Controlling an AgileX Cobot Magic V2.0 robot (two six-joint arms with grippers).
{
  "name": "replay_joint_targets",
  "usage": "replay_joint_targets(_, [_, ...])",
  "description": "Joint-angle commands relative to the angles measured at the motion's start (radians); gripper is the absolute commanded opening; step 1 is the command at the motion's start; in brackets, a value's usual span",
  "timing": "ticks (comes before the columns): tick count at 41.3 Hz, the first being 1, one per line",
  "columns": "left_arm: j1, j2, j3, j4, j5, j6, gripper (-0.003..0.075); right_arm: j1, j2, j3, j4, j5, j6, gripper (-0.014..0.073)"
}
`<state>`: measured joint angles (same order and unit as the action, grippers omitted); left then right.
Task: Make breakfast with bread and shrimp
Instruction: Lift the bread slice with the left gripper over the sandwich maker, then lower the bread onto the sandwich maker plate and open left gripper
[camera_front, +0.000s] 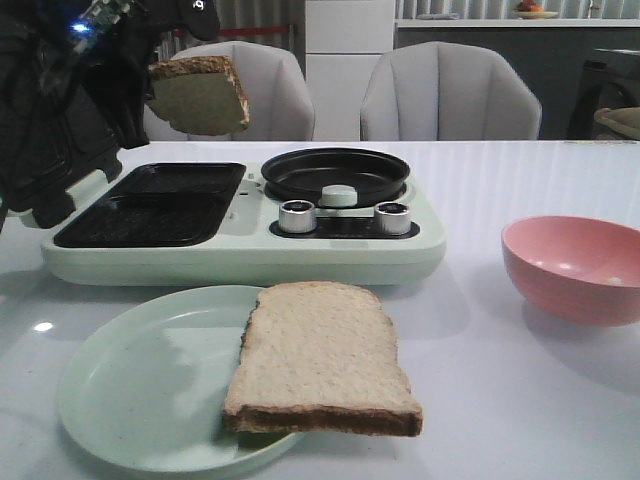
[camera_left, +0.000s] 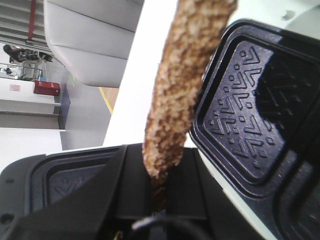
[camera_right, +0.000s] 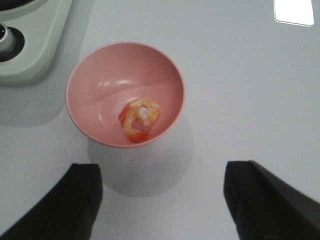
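My left gripper must keep holding the bread slice until it is lower, as the slice hangs above the black grill plate in the front view.
My left gripper (camera_front: 148, 85) holds one bread slice (camera_front: 200, 95) in the air above the back left of the breakfast maker. In the left wrist view that slice (camera_left: 185, 75) shows edge on, pinched between the black fingers (camera_left: 125, 175). The other bread slice (camera_front: 320, 360) lies on the pale green plate (camera_front: 110, 400) at the front and overhangs its right rim. A curled orange-white shrimp (camera_right: 140, 119) rests in the pink bowl (camera_right: 125, 65). My right gripper (camera_right: 162, 200) hovers open beside and above that bowl, holding nothing.
The mint breakfast maker (camera_front: 250, 250) stands mid-table with an open black grill plate (camera_front: 160, 205), its raised lid (camera_left: 250, 115), a round black pan (camera_front: 335, 172) and two knobs (camera_front: 297, 216). The pink bowl (camera_front: 580, 265) sits at the right. Two grey chairs (camera_front: 445, 95) stand behind the table.
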<state>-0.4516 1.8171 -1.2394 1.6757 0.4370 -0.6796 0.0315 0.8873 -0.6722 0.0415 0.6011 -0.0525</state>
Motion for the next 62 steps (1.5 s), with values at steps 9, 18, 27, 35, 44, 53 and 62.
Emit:
replay_joint_targets(9, [0.043,0.089,-0.164,0.033,-0.022,0.044,0.0132,0.0,-0.003,-0.026,-0.005,-0.067,0.0,0.0615])
replay_joint_targets(18, [0.055,0.153,-0.188,0.033,-0.011,0.07,0.0132,0.0,-0.003,-0.026,-0.005,-0.067,0.0,0.0615])
replay_joint_targets(27, [0.057,0.157,-0.171,0.033,-0.006,0.07,0.0132,0.0,-0.003,-0.026,-0.005,-0.067,0.0,0.0615])
replay_joint_targets(35, [0.057,0.153,-0.096,0.033,0.002,0.07,0.0132,0.0,-0.003,-0.026,-0.005,-0.067,0.0,0.0615])
replay_joint_targets(44, [0.061,0.153,-0.023,0.033,0.024,0.07,0.0132,0.0,-0.003,-0.026,-0.005,-0.067,0.0,0.0615])
replay_joint_targets(53, [0.061,0.132,-0.023,0.033,0.019,0.07,0.0137,0.0,-0.003,-0.026,-0.005,-0.067,0.0,0.0615])
replay_joint_targets(62, [0.061,0.109,-0.023,0.033,-0.023,0.07,0.0193,0.0,-0.003,-0.026,-0.005,-0.067,0.0,0.0615])
